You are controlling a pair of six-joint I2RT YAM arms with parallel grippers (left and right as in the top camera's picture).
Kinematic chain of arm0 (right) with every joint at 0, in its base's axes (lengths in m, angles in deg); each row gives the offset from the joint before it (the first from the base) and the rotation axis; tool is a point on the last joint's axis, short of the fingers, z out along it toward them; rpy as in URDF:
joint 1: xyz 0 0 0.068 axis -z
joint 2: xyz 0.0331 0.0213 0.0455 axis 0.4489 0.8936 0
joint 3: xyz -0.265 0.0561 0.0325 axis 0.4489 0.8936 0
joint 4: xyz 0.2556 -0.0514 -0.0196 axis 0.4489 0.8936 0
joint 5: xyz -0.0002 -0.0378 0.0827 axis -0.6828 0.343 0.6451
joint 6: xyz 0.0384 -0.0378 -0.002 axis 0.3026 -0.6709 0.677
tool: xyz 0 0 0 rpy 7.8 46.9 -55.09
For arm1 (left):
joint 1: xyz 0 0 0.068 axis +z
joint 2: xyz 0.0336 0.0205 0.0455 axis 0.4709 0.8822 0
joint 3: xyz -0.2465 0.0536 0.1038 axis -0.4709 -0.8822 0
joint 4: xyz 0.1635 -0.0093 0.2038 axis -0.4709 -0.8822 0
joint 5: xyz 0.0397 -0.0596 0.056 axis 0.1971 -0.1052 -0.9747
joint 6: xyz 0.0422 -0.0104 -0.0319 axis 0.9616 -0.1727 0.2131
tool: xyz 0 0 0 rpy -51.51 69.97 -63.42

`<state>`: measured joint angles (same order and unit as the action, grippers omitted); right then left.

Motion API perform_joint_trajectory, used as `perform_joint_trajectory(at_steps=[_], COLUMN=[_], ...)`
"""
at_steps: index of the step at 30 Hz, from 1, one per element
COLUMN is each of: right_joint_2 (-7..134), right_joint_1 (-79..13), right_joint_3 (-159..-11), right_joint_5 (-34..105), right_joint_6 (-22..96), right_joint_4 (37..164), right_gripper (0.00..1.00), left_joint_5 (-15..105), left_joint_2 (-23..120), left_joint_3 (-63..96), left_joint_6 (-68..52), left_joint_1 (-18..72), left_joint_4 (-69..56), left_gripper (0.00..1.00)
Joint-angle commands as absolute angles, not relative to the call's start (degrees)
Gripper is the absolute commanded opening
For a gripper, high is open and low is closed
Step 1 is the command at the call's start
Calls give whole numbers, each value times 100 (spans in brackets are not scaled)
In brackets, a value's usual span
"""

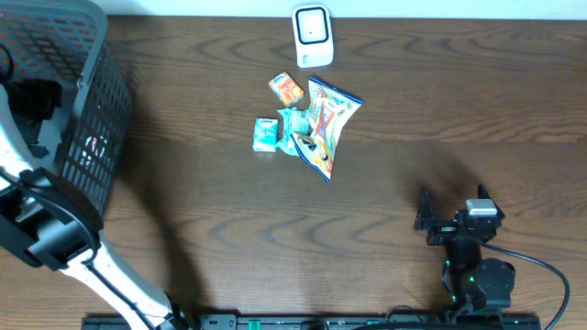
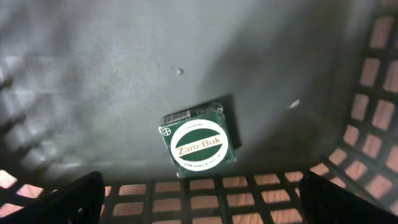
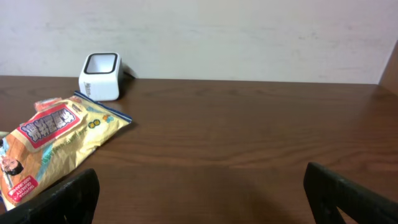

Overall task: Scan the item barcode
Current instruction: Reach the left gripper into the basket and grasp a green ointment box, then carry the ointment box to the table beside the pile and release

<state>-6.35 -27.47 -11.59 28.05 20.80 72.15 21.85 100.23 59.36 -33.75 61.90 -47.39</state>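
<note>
My left gripper takes hold of the green Zam-Buk box by the opposite sides on either side of its barcode side next, so the barcode stays uncovered to scan.
A green Zam-Buk box [image 2: 198, 143] lies flat on the grey floor of the basket [image 2: 124, 68], near its mesh wall. My left gripper [image 2: 205, 205] hangs open above it with nothing between its fingers; in the overhead view it [image 1: 35, 105] sits inside the basket [image 1: 87, 110]. The white barcode scanner [image 1: 312, 35] stands at the table's far edge and shows too in the right wrist view [image 3: 101, 76]. My right gripper [image 1: 453, 205] rests open and empty near the front right, facing the scanner across bare wood [image 3: 205, 199].
A yellow snack bag [image 1: 326, 124], an orange packet [image 1: 286, 88] and teal packets [image 1: 266, 134] lie in a cluster just in front of the scanner. The snack bag [image 3: 56, 143] is at the left of the right wrist view. A pale wall rises behind the table.
</note>
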Motion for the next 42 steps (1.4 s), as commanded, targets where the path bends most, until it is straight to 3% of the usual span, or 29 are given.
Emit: perform_joint_trajectory(at_steps=[1,12,42], right_joint_2=[-659,-659,-659], right_joint_1=[-2708,-2708,-2708], right_joint_3=[-1146,-1146,-1146], right_joint_5=[2796,2794,2794], right_joint_6=[1997,1997,1997], right_joint_4=[7235,7235,7235], right_gripper=[99,99,99], left_joint_5=[2150,2148,2281], left_joint_2=[10161,10309,10323], left_joint_3=[5938,5453,4004], left_joint_6=[-3878,-4735,-4468], left_joint_1=[6137,6078,5809], left_joint_4=[-4805,-4776,-3008], left_gripper=[98,98,98])
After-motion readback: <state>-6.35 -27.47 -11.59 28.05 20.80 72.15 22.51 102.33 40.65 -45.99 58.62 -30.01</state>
